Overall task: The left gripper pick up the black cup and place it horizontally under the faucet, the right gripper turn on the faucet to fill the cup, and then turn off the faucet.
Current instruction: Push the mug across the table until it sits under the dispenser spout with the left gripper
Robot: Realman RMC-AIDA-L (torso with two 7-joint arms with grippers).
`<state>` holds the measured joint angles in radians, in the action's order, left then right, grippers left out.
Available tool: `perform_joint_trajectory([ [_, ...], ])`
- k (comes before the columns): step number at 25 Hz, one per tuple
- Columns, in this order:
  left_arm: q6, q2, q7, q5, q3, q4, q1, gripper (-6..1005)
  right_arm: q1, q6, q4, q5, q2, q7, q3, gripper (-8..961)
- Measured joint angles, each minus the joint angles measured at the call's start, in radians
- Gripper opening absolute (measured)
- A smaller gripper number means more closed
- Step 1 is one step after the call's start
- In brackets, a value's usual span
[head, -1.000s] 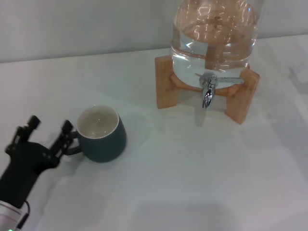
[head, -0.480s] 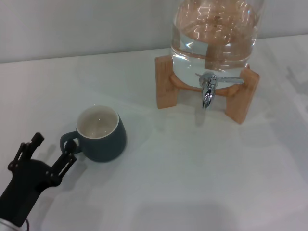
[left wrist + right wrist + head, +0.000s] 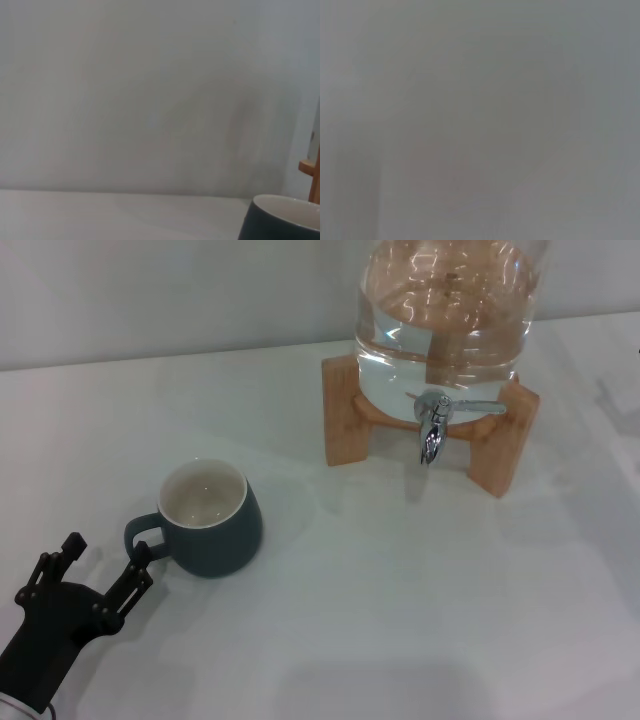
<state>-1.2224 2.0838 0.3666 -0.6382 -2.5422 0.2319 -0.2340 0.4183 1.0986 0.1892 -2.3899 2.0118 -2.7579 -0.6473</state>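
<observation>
My fingers stop short of the mug's loop handle [image 3: 134,527], so closing now would miss the handle. My left gripper moves toward the handle and only then closes on it.
The black cup [image 3: 210,518], a squat dark teal mug with a cream inside, stands upright on the white table at the left, its loop handle turned toward my left gripper [image 3: 105,555]. That gripper is open and low at the front left, one fingertip just short of the handle, holding nothing. The left wrist view catches the cup's rim [image 3: 285,218] and upper body at the lower right, and an edge of the wooden stand. The chrome faucet [image 3: 434,426] hangs from the glass jar [image 3: 445,315] at the back right, its thin lever pointing sideways. No water runs from it. My right gripper is out of view.
The jar sits on a wooden stand [image 3: 345,420] whose legs flank the faucet. A pale wall rises behind the white table [image 3: 400,600]. The right wrist view is plain grey.
My left gripper has moved down toward the table, still beside the cup's handle. The cup and faucet have not moved.
</observation>
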Motion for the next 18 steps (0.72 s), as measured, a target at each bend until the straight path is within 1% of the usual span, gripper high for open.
perform_joint_trajectory([
  [7,0.054,0.001,0.014,-0.021,0.002,-0.001,-0.028,873,-0.002,0.006,0.003,-0.005,0.001,-0.007,0.000,828],
  [12,0.062,0.000,0.016,-0.026,0.002,-0.002,-0.041,872,0.003,0.008,0.025,-0.002,-0.001,-0.012,0.000,827],
  [18,0.102,-0.001,0.017,-0.053,0.002,-0.003,-0.076,870,0.008,0.003,0.023,-0.001,0.001,-0.013,0.000,827],
])
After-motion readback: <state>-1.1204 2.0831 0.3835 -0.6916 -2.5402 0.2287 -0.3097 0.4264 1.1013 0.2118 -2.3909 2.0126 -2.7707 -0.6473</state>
